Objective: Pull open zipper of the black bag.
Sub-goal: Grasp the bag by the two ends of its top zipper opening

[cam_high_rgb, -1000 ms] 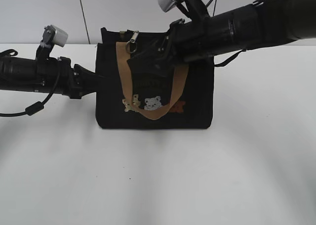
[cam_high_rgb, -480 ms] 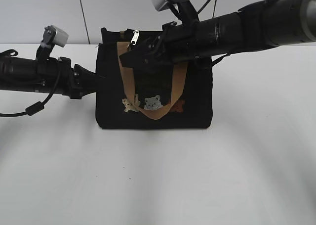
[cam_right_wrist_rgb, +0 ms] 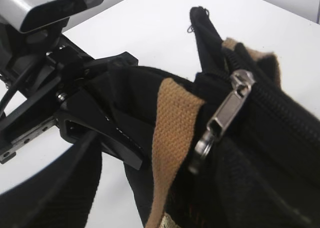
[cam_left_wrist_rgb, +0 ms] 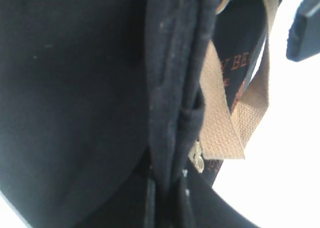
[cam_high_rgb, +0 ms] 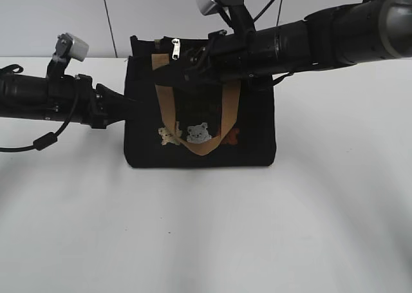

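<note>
I should next grab the silver pull by its ring end (cam_right_wrist_rgb: 201, 149) with my right gripper, and then pull open the zipper (cam_right_wrist_rgb: 282, 106) of the black bag.
The black bag (cam_high_rgb: 199, 129) stands upright on the white table, its tan handle (cam_high_rgb: 168, 109) hanging over the bear pictures. The zipper (cam_right_wrist_rgb: 280, 102) runs along its top, and the silver pull (cam_high_rgb: 175, 48) sits near the left end. My left gripper (cam_high_rgb: 122, 102) is shut on the bag's left side seam (cam_left_wrist_rgb: 167, 138), which runs down between its jaws. My right gripper (cam_high_rgb: 166, 76) reaches in from the right, open, just below the pull. In the right wrist view the pull (cam_right_wrist_rgb: 227, 112) stands out beside the tan handle (cam_right_wrist_rgb: 172, 133), drawn toward my right gripper's finger, which is at its ring (cam_right_wrist_rgb: 201, 149).
White table (cam_high_rgb: 206, 228) all around the bag, a pale wall behind. The left arm's camera (cam_right_wrist_rgb: 50, 7) and black finger (cam_right_wrist_rgb: 107, 138) show close to the bag's corner in the right wrist view. A cable (cam_high_rgb: 45, 140) loops under the left arm.
My right arm has come down a little and slid left across the bag's front, so its tip now sits just under the pull and covers the ring. The left arm and the bag have stayed put.
</note>
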{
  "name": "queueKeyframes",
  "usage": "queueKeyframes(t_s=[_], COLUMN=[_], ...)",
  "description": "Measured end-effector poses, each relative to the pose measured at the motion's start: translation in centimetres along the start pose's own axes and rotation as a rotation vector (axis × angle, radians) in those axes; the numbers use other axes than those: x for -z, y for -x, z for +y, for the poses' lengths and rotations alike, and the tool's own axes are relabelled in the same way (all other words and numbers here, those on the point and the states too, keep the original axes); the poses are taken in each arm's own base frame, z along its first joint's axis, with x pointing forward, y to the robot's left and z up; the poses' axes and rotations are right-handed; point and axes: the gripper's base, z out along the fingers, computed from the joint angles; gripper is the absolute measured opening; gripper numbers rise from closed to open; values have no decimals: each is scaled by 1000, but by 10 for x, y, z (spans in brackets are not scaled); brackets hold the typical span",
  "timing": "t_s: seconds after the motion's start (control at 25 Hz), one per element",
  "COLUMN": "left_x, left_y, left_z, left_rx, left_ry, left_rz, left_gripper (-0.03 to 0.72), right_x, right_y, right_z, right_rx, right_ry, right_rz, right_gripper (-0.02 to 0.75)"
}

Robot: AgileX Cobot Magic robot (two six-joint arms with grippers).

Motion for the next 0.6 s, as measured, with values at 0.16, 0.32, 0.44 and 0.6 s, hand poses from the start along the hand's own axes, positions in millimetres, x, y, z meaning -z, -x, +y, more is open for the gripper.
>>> queueKeyframes(t_s=[0.16, 0.32, 0.44, 0.6], left_x=[0, 0, 0, 0], left_y=[0, 0, 0, 0], left_z=[0, 0, 0, 0], left_rx=[1, 1, 1, 1], left_ry=[2, 2, 2, 1], left_rz=[0, 0, 0, 0], left_gripper=[28, 28, 28, 28], right_x=[-1, -1, -1, 0], right_y=[0, -1, -1, -1], right_z=[-1, -2, -3, -5], right_rx=[-4, -5, -6, -32], right_ry=[-2, -12, -25, -45], right_rz=[-2, 2, 5, 6], right_gripper=[486, 349, 237, 140])
